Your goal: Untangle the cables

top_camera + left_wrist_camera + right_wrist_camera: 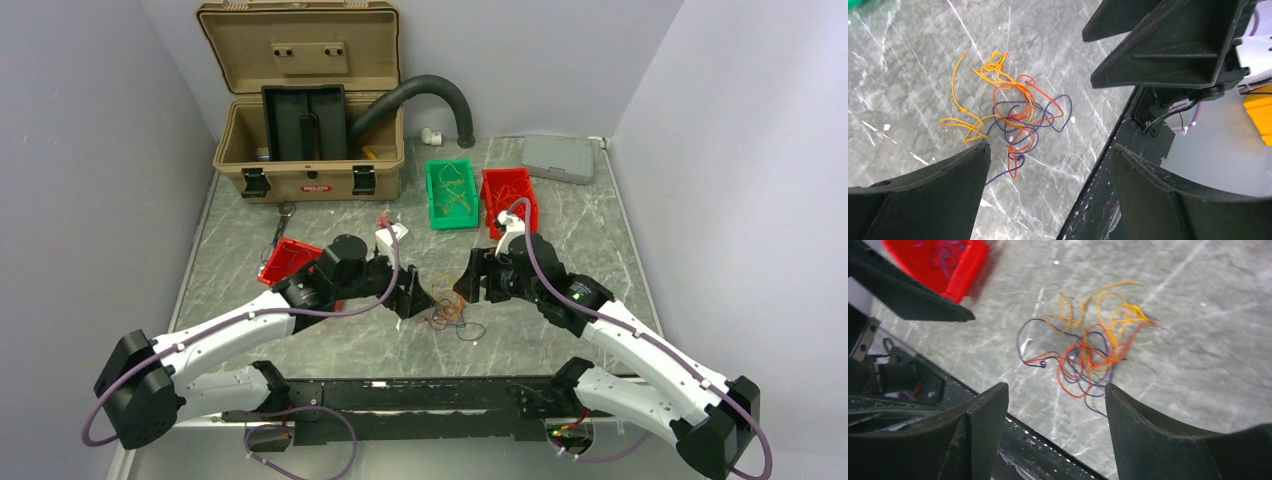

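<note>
Next, my left gripper grabs the orange cable (1015,149) to untangle the cables, which leaves the yellow cable free to be drawn out.
The cables (447,316) lie as one loose tangle of thin orange, yellow, red and purple strands on the marble table near its front edge. In the left wrist view the cables (1018,116) rest on the table just beyond my left gripper (1051,147), which is open with nothing between its fingers. My right gripper (1055,387) is also open and empty, with the cables (1088,352) lying just past its fingertips. From above, the left gripper (415,298) and the right gripper (468,285) face each other over the tangle.
A tan toolbox (305,130) with a black hose (420,95) stands at the back left. A green bin (452,193) and a red bin (510,198) sit behind the grippers. Another red bin (285,262) lies by the left arm, a grey case (558,157) at the back right.
</note>
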You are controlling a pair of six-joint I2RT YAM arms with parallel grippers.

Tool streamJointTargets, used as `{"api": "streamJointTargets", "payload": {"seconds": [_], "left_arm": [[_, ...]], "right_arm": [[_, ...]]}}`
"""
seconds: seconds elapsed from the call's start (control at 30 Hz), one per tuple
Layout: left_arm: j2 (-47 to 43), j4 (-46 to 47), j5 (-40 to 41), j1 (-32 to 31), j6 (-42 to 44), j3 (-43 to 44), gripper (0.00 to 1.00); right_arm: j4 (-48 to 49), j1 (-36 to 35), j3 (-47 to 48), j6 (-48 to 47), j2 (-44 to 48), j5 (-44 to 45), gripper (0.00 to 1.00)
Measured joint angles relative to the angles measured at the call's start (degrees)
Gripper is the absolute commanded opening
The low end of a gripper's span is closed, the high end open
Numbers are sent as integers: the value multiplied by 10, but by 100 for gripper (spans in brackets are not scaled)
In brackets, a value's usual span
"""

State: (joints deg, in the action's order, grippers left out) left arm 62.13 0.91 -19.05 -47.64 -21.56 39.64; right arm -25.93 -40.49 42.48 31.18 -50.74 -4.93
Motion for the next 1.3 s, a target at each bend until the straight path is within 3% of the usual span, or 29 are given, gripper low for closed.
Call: {"api": "streamJointTargets", "payload": {"seconds": [0.2,0.4,0.53,0.6,0.63,0.7,0.73,0.9,0.97,1.07,1.3], "left_arm": [[73,-39,21,-27,-2,41,90],[178,-69,36,-49,-17,122,90],[234,-80,38,-61,-39,159,80],[265,-90,40,-66,-50,180,68],[280,-94,39,-68,-54,190,52],[307,-96,39,-71,-66,202,11],[316,-95,38,-71,-73,202,0],[321,-102,45,-72,-76,191,0],[296,-106,56,-72,-67,173,0],[235,-129,67,-72,-44,151,0],[200,-127,66,-72,-25,133,0]], "right_arm": [[-48,8,-24,30,10,64,74],[-80,16,-86,64,63,97,81],[-86,19,-97,81,85,120,81],[-84,20,-102,88,86,124,81],[-83,21,-106,90,84,124,81],[-78,21,-118,93,79,123,81],[-73,21,-126,94,77,123,81],[-53,21,-152,96,63,120,80],[-36,21,-152,91,52,120,71],[-12,26,-146,67,30,116,67],[66,121,-68,-9,-91,20,70]]}}
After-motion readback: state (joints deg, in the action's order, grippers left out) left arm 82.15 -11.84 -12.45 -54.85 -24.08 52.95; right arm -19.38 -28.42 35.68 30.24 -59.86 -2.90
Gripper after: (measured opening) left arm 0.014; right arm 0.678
